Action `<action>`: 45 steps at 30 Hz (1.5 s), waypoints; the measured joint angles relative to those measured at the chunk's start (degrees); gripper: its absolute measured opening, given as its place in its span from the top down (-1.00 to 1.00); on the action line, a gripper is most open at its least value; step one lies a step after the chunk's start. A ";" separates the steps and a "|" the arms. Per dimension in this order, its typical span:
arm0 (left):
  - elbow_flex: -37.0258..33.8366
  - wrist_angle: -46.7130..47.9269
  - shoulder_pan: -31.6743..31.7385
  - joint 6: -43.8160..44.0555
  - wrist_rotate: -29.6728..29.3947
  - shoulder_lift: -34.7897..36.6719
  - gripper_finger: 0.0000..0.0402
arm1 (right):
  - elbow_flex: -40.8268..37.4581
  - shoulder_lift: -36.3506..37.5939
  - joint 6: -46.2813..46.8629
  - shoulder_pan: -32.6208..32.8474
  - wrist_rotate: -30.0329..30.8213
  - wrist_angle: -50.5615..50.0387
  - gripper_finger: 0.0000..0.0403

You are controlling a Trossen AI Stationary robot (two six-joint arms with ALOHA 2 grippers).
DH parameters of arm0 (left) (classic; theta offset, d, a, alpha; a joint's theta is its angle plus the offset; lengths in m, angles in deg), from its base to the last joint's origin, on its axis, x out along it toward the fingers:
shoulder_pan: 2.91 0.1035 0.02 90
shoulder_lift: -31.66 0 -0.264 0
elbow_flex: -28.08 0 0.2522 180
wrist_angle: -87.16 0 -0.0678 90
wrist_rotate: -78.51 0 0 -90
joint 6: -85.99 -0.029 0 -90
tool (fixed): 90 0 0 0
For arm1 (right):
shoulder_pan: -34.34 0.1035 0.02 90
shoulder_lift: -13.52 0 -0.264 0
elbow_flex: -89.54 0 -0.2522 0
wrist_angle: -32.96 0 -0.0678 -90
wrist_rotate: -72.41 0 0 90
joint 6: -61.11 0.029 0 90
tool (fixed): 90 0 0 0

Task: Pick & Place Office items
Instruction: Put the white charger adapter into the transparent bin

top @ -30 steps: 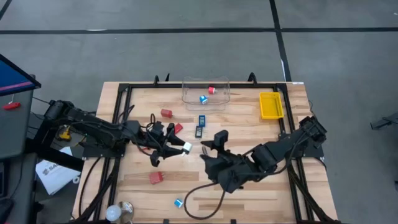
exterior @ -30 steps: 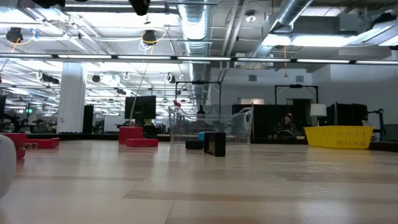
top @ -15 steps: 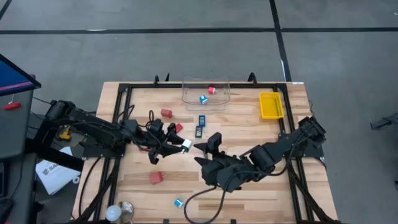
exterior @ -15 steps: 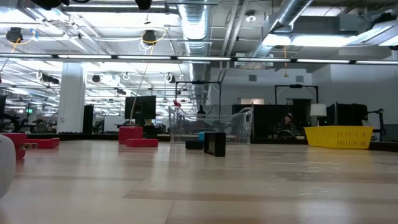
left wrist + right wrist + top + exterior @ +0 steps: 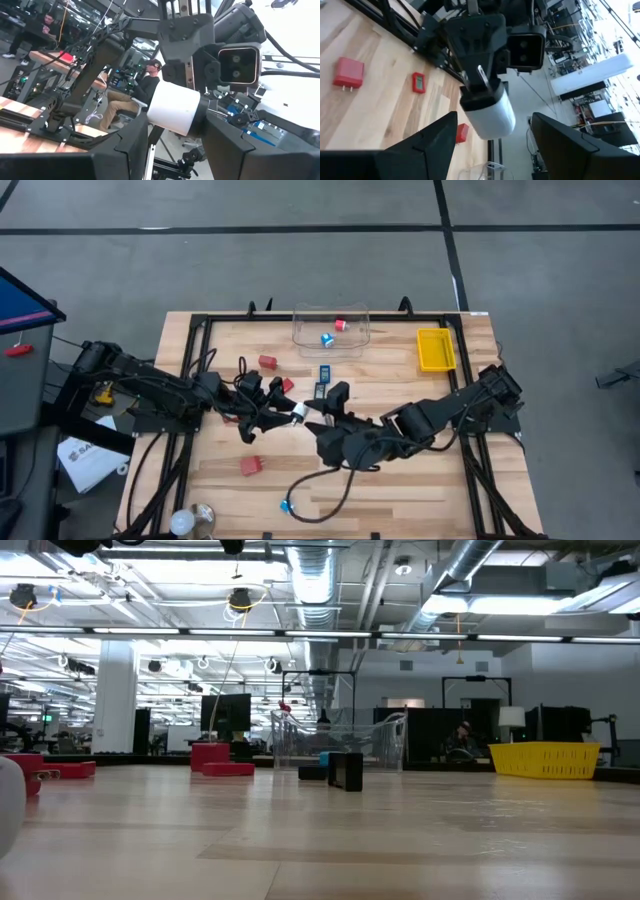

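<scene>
My right gripper needs to place the white rounded piece in the clear tub (image 5: 331, 334), so it should next grab the piece by its white end (image 5: 299, 410).
My left gripper (image 5: 288, 413) is shut on a white rounded piece (image 5: 299, 413) and keeps it above the middle of the table. In the left wrist view the white rounded piece (image 5: 172, 107) sits between my own fingers. My right gripper (image 5: 326, 412) is open and faces that piece from the table's right. Its fingers (image 5: 427, 140) stand wide to either side of the white piece (image 5: 489, 114) without touching it. Red blocks (image 5: 267, 362) (image 5: 250, 465), blue-black rectangles (image 5: 322, 382) and a small blue-and-white piece (image 5: 286, 506) lie on the wood. Neither gripper shows in the low view. My left gripper pinches the white piece by its two ends (image 5: 156, 120) between the two fingers. The fingers come roughly level from the table's left. The piece is lifted clear of the table, and its rounded free end (image 5: 492, 125) sticks out beyond the fingertips toward my right gripper.
A clear tub (image 5: 331, 328) at the far edge holds a red piece (image 5: 340, 324) and a blue one (image 5: 327, 339). A yellow tray (image 5: 435, 348) stands at the far right. A white bulb (image 5: 180, 523) lies at the near left corner. Cables trail from both arms.
My right gripper has moved toward the table's left, closing in on the white piece in my left gripper, and has rolled at the wrist while staying open. My left gripper has stayed in place with the piece.
</scene>
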 joint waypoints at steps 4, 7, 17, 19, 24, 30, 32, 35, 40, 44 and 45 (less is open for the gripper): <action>0.00 -0.05 0.00 -0.08 -0.01 0.00 0.21 | 0.00 0.00 -0.03 -0.74 -1.15 0.43 -0.24; 0.00 -0.24 0.00 -0.14 -0.01 0.00 0.22 | 0.00 0.00 -0.44 -1.48 -2.52 1.19 -0.24; 0.00 -0.28 0.00 -0.36 -0.30 0.00 0.22 | 0.00 0.00 -0.17 -3.14 -4.42 1.43 -0.24; 0.00 -0.26 0.00 -0.44 -0.27 0.00 0.22 | 0.00 0.00 -0.11 -3.29 -4.91 1.46 -0.24; 0.00 -0.29 0.00 -0.47 -0.27 0.00 0.21 | 0.00 -0.08 0.01 -3.47 -5.38 1.62 -0.20; 0.02 0.22 0.00 -0.52 -0.25 0.02 0.21 | 0.17 -2.78 -1.59 -3.87 -4.47 3.14 0.03; -0.08 1.07 0.00 -0.25 -0.22 -0.11 0.20 | 0.05 -3.49 -2.90 -3.73 -3.46 2.22 0.13; -0.13 1.86 -0.13 -0.16 0.37 0.00 0.21 | 0.11 -4.50 -4.55 -3.58 -2.02 2.74 0.27; -0.08 1.48 -0.11 -0.27 0.39 0.11 0.22 | 0.09 -4.29 -5.30 -3.16 -1.60 3.55 0.36; 0.26 0.69 -0.02 -0.59 0.03 0.09 0.21 | 0.09 -3.59 -5.94 -2.27 -0.59 4.34 0.36; 0.31 0.50 -0.02 -0.71 -0.06 0.09 0.21 | 0.09 -3.58 -6.35 -2.03 0.04 4.86 0.36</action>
